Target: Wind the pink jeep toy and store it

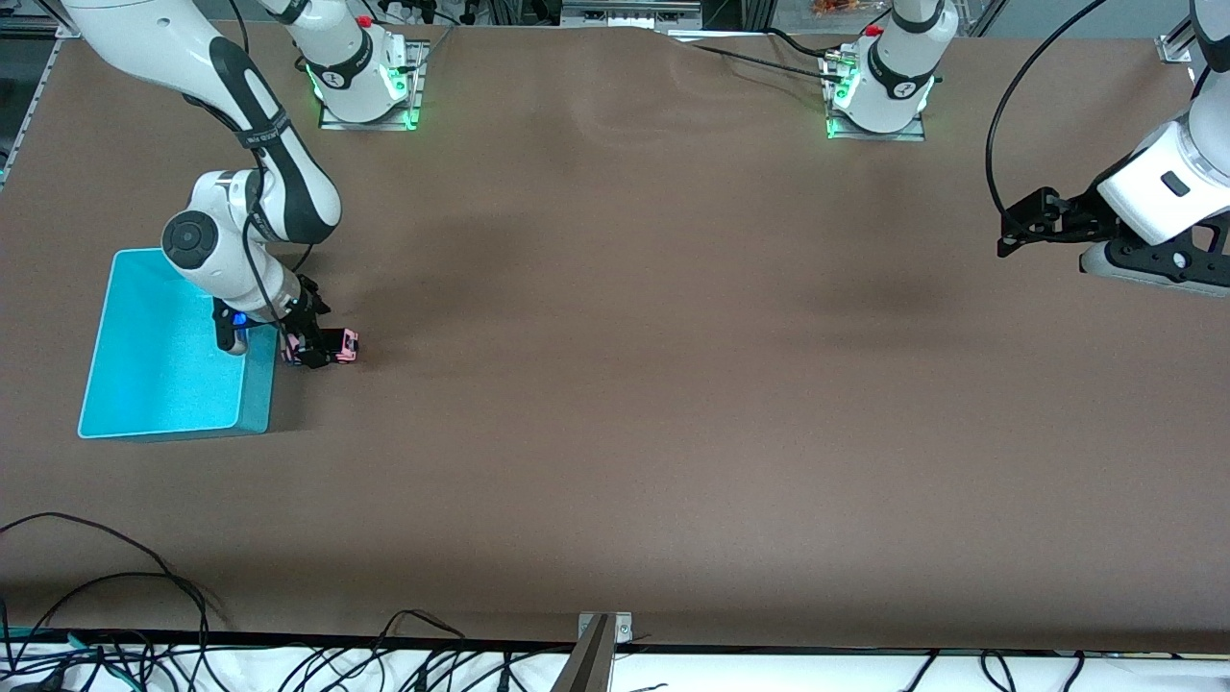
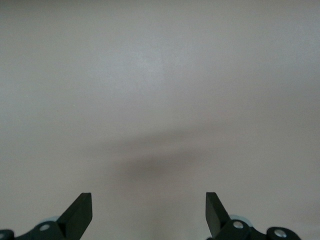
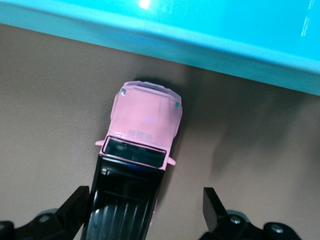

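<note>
My right gripper's fingers reach down on either side of the black roof, so closing now would catch the pink jeep toy [image 1: 338,346] [image 3: 145,115].
The pink jeep toy [image 1: 338,346], pink body with a black roof, stands on the brown table right beside the turquoise bin [image 1: 258,384], on the bin's side toward the left arm's end. In the right wrist view the jeep [image 3: 145,120] points its hood at the bin wall [image 3: 210,42]. My right gripper [image 1: 309,348] is low over the jeep's rear, open [image 3: 145,210]. One finger [image 3: 75,205] is at the roof's side, the other [image 3: 214,207] stands apart from it. My left gripper [image 1: 1011,234] is open and empty [image 2: 149,212], waiting over the left arm's end of the table.
The bin's inside [image 1: 154,336] shows nothing in it. The right arm's wrist hangs over the bin's corner. Cables lie along the table edge nearest the front camera [image 1: 115,586]. A metal bracket [image 1: 601,634] sits at that edge.
</note>
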Available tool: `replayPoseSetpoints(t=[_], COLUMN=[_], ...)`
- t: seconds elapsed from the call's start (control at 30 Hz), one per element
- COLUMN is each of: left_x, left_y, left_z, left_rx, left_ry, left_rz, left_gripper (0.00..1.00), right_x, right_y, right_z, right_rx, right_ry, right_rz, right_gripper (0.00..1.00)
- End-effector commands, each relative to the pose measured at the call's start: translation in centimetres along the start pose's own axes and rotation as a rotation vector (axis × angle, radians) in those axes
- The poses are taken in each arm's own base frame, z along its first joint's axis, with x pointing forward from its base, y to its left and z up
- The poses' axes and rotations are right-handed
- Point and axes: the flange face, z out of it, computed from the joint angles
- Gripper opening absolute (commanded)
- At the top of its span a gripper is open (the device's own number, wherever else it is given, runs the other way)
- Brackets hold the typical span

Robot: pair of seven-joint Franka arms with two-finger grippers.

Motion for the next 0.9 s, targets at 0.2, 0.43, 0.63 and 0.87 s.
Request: replayPoseSetpoints(t=[0.2,0.43,0.63,0.87], left_x=[0.4,0.3,0.3,0.3], left_y=[-0.1,-0.1,-0.1,-0.1], left_z=[-0.5,-0.5,-0.5,-0.5], left_rx=[-0.029,-0.029,-0.029,-0.029], left_ry=[0.004,0.003,0.003,0.001], left_rz=[-0.007,-0.008,-0.008,-0.008], left_gripper=[1.0,1.0,1.0,1.0], right_x=[0.7,0.7,0.3,-1.5], right_y=[0.2,-0.3,-1.2,-2.6], right_z=[0.3,-0.8,-3.5,-7.5], right_rx=[0.014,0.034,0.078,0.086], right_ry=[0.008,0.014,0.028,0.023], right_rz=[0.02,0.013,-0.015,-0.061], right_gripper=[0.02,0.0,0.0,0.0])
